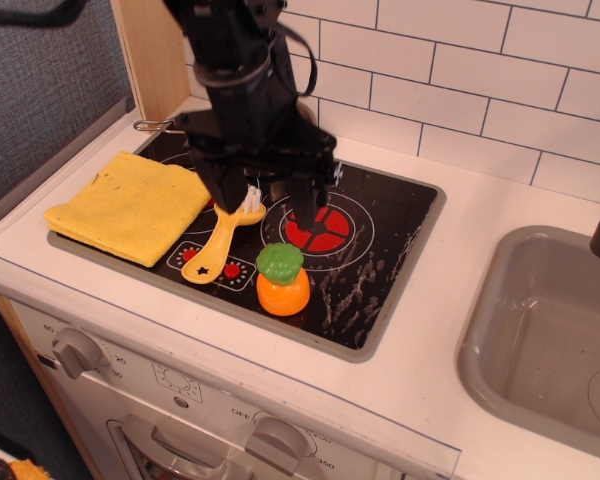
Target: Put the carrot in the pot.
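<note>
My gripper should next grab the carrot's orange body (284,295) below the green cap (280,262), so that it can put the carrot in the pot.
The carrot (283,280), orange with a green leafy cap, stands upright on the black stovetop (380,250) near its front edge. My gripper (268,203) hangs low over the stovetop just behind and above the carrot, jaws wide open and empty, not touching it. The arm hides the pot's bowl at the back left burner; only the end of the pot's thin metal handle (152,125) shows.
A folded yellow cloth (130,205) lies on the left of the stovetop. A yellow brush (218,243) with white bristles lies just left of the carrot, its head under my left finger. A grey sink (550,330) is at the right. A tiled wall stands behind.
</note>
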